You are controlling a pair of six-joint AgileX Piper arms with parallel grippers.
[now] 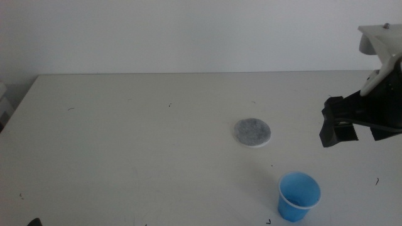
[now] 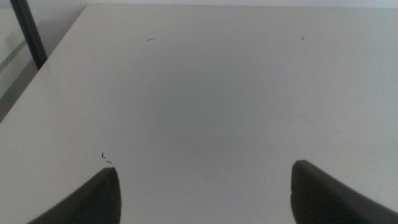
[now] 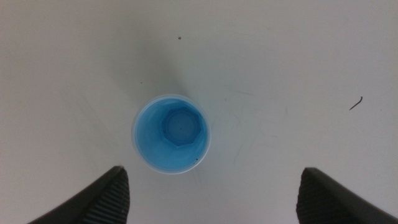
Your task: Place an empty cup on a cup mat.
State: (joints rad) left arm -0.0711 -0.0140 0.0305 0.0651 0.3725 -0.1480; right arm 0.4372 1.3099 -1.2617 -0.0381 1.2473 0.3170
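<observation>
Next, my right gripper grabs the blue cup by its thin white rim (image 1: 320,192) from inside and outside, since its round sides slope in toward its base.
The blue cup (image 1: 298,196) stands upright and empty near the table's front right edge. From above in the right wrist view, the cup (image 3: 171,132) has a thin white rim. The cup mat (image 1: 252,132), a grey round disc with a white edge, lies flat to the cup's far left, well apart from it. My right gripper (image 1: 337,130) hangs above the table, above and to the right of the cup. It is open and empty (image 3: 212,186), with jaws wide apart. My left gripper (image 2: 205,183) is open over bare table at the front left.
The white table (image 1: 125,144) has a few small dark specks. Its far edge meets a white wall. A dark pole (image 2: 28,34) stands off the table's edge in the left wrist view.
</observation>
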